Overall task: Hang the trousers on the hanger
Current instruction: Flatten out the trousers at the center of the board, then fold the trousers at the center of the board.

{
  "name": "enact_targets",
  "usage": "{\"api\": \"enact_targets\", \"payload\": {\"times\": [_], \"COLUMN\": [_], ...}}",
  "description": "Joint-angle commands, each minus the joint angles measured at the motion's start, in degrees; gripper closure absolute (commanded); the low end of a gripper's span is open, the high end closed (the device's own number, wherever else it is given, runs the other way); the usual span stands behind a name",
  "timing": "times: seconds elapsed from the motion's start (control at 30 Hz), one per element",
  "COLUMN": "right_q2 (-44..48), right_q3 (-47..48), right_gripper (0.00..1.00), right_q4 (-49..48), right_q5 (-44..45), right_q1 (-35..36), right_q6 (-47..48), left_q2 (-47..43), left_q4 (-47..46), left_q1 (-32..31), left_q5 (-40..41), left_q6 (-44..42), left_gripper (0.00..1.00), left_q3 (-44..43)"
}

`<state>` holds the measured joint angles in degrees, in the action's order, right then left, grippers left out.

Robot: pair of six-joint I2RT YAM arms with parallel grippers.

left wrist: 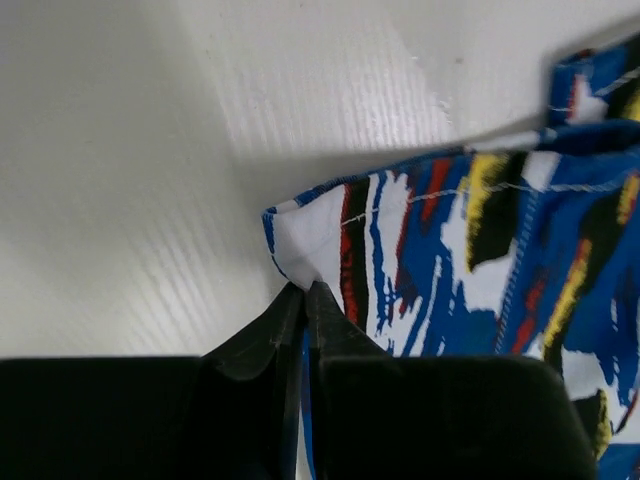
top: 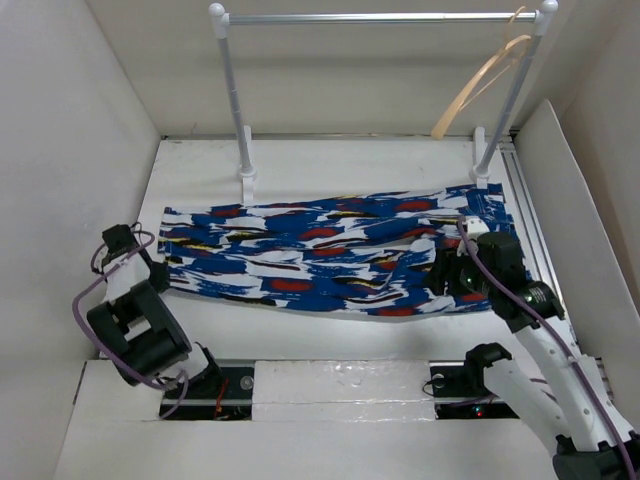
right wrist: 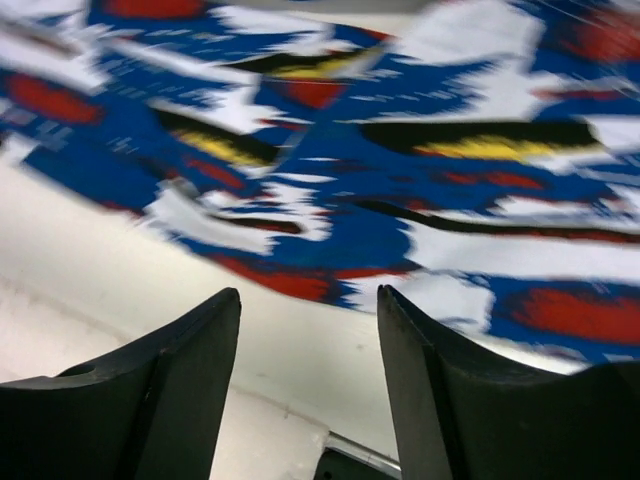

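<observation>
The trousers need to be folded lengthwise for the hanger, so my right gripper will pick up the trousers' near corner opposite my left gripper next.
The trousers lie flat across the table, blue and white with red, black and yellow dashes. My left gripper is at their left end and is shut on a corner of the trousers, with fabric showing between the jaws at my left gripper. My right gripper is open and empty, raised over the near right edge of the trousers; in its own view my right gripper sits just off the hem. The tan hanger hangs at the rail's right end.
A white-posted metal rail rack stands at the back, its feet just behind the trousers. White walls enclose the table on the left, right and back. A metal track runs along the right side.
</observation>
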<state>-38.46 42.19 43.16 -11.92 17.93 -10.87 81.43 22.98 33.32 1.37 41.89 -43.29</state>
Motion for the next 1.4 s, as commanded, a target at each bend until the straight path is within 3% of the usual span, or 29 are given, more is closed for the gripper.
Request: {"api": "enact_targets", "payload": {"times": [0.0, 0.23, 0.37, 0.4, 0.63, 0.77, 0.9, 1.13, 1.17, 1.23, 1.27, 1.3, 1.37], "right_q2": [-1.53, -7.93, -13.72, -15.05, -26.57, -28.95, -31.33, -43.18, -44.5, -44.78, -44.69, -43.73, -41.71], "right_q3": [-0.36, 7.89, 8.7, 7.91, 1.14, -0.1, -0.18, 1.31, 1.14, 0.61, 0.69, 1.22, 3.49], "right_gripper": [0.38, 0.44, 0.39, 0.41, 0.46, 0.46, 0.43, 0.45, 0.47, 0.61, 0.7, 0.89, 0.99], "right_q4": [2.99, 7.98, 10.81, 10.29, 1.15, -2.19, -4.04, -7.3, -7.65, -8.78, -8.79, -8.53, -6.34], "right_q5": [8.48, 17.53, 24.4, 23.97, 16.86, 18.33, 18.6, 15.35, 15.44, 15.0, 14.3, 14.38, 14.3], "right_q1": [-3.95, -10.54, -14.84, -19.56, -47.59, -51.59, -53.52, -55.73, -56.51, -57.22, -57.74, -57.75, -57.75], "right_q6": [-4.15, -8.89, -13.64, -14.34, -19.61, -22.35, -21.03, -15.06, -14.88, -14.44, -14.18, -13.83, -12.34], "left_q2": [-9.34, -14.53, -22.44, -23.06, -28.86, -30.01, -29.66, -28.96, -28.87, -28.96, -28.78, -28.52, -27.82], "left_q4": [1.98, 7.52, 8.13, 7.78, 4.97, 2.42, 2.77, 3.3, 3.82, 4.7, 4.96, 5.31, 6.37], "left_q1": [-0.01, 2.63, 1.76, 1.14, -2.99, -3.0, -3.79, -3.79, -3.79, -3.18, -2.65, -2.65, -1.25], "left_q5": [6.01, 3.22, -1.01, -5.02, -13.57, -18.06, -15.26, -10.95, -10.25, -8.14, -7.87, -7.87, -7.87], "left_q6": [-4.61, -3.04, 1.78, 2.75, 6.62, 8.65, 7.24, 6.54, 6.45, 6.45, 6.54, 6.63, 6.89], "left_gripper": [1.0, 1.0, 1.0, 1.0, 1.0, 1.0, 1.0, 1.0, 1.0, 1.0, 1.0, 1.0, 1.0], "left_q3": [-4.35, -1.9, -0.57, -0.22, 1.27, 3.21, 2.86, 0.75, 0.4, -1.0, -1.53, -2.15, -4.25]}}
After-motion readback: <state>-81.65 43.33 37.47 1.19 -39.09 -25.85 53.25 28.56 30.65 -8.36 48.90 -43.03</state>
